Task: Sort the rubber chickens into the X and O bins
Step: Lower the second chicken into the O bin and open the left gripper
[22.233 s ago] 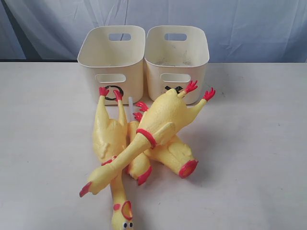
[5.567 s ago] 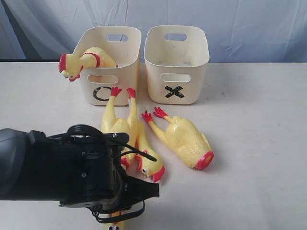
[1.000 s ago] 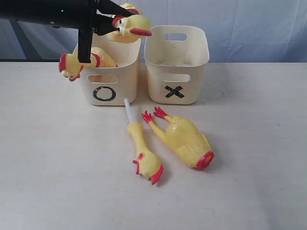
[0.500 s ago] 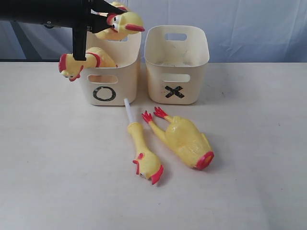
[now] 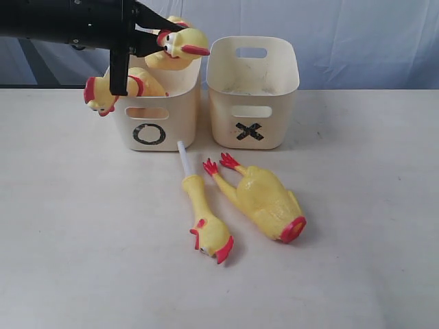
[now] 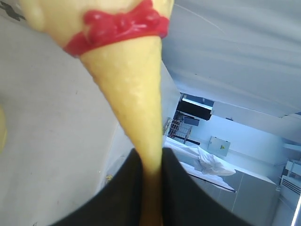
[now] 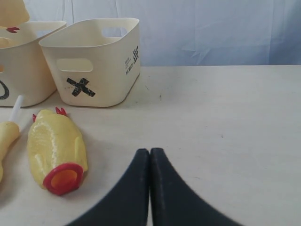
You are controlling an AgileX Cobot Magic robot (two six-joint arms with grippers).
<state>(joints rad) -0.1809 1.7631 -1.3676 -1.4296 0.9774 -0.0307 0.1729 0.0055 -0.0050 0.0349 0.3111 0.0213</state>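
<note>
The chicken's body [image 5: 164,60] is resting in the O bin's opening [image 5: 177,81], so the chicken would stay there if I let go with my left gripper now.
My left gripper [image 5: 156,34] is shut on the neck of a long whole rubber chicken [image 5: 177,48], whose body rests in the opening of the O bin [image 5: 152,113]. In the left wrist view the yellow neck [image 6: 136,94] runs down between the closed black fingers of the left gripper [image 6: 148,162]. Another whole chicken [image 5: 113,88] lies in the O bin with its head over the left rim. The X bin [image 5: 252,92] looks empty. On the table lie the head-and-neck piece on a white stick [image 5: 204,219] and the headless body [image 5: 264,199]. My right gripper [image 7: 150,151] is shut and empty, near the headless body [image 7: 54,143].
Both bins stand side by side at the back of the white table [image 5: 357,205], in front of a blue-grey cloth backdrop [image 5: 357,34]. The left arm [image 5: 62,20] reaches in from the upper left at bin height.
The left arm has lifted its held chicken off the table and over the O bin. The pieces on the table have shifted a little to the right.
</note>
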